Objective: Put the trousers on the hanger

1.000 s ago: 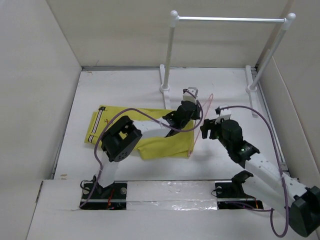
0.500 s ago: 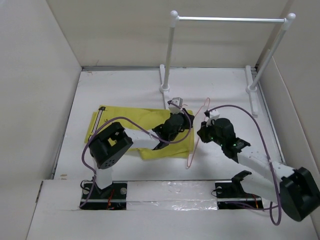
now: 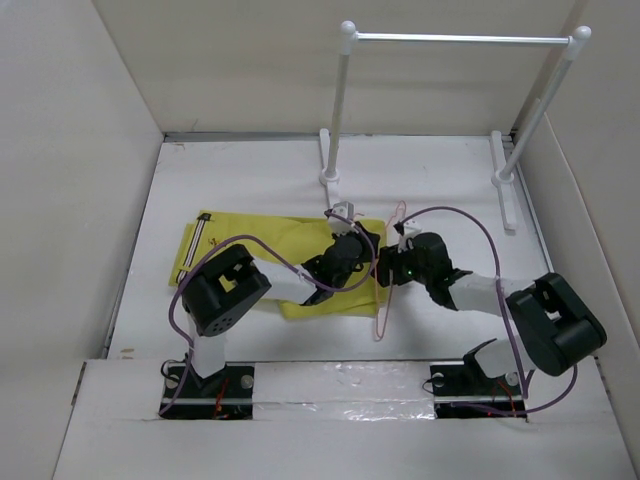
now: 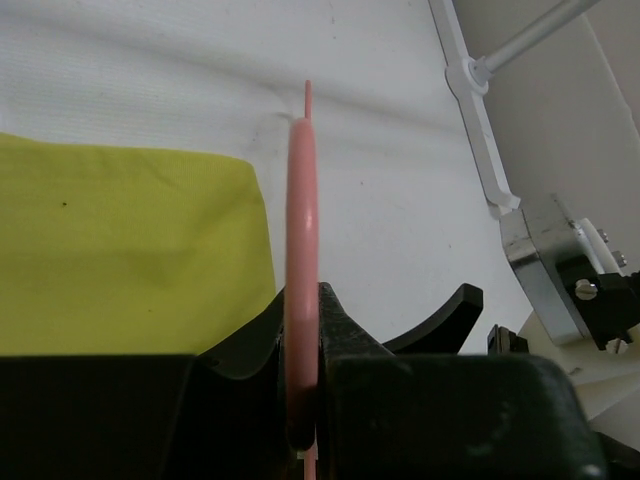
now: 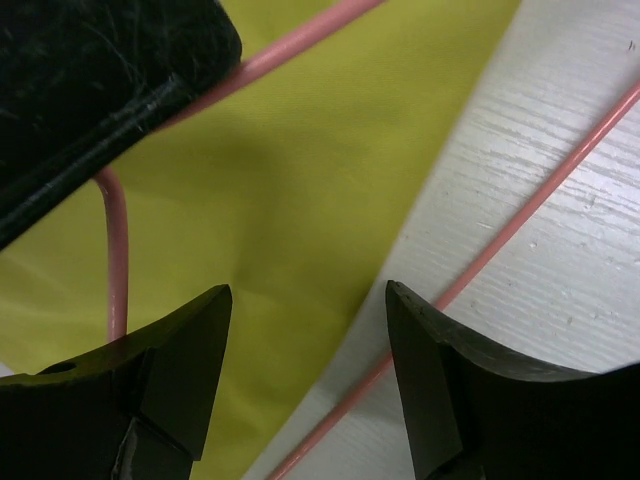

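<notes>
My right gripper needs to close on the trousers' edge (image 3: pixel 384 277) (image 5: pixel 347 318) now. The trousers' edge is between my low, open fingers, so they would pinch the trousers' fold.
The mustard-yellow trousers (image 3: pixel 250 245) lie flat on the white table, left of centre. The thin pink hanger (image 3: pixel 383 310) stands along their right edge. My left gripper (image 3: pixel 362 243) is shut on the hanger wire (image 4: pixel 302 220), which runs straight up between the jaws, with the trousers (image 4: pixel 120 250) to its left. My right gripper (image 3: pixel 388 268) is open and empty, low over the right edge of the trousers (image 5: pixel 300 150). One hanger wire (image 5: pixel 520 220) crosses the bare table between its fingers, and another (image 5: pixel 290 45) passes under the left gripper's black body (image 5: pixel 90 90).
A metal rail on two white posts (image 3: pixel 340 100) stands at the back; one of its feet (image 4: pixel 480 130) shows in the left wrist view. Cardboard walls close in the table on the left, back and right. Purple cables loop over both arms.
Both grippers have moved left toward the trousers. The left one carried the hanger with it to the trousers' right edge. The right one has drawn in close beside the left.
</notes>
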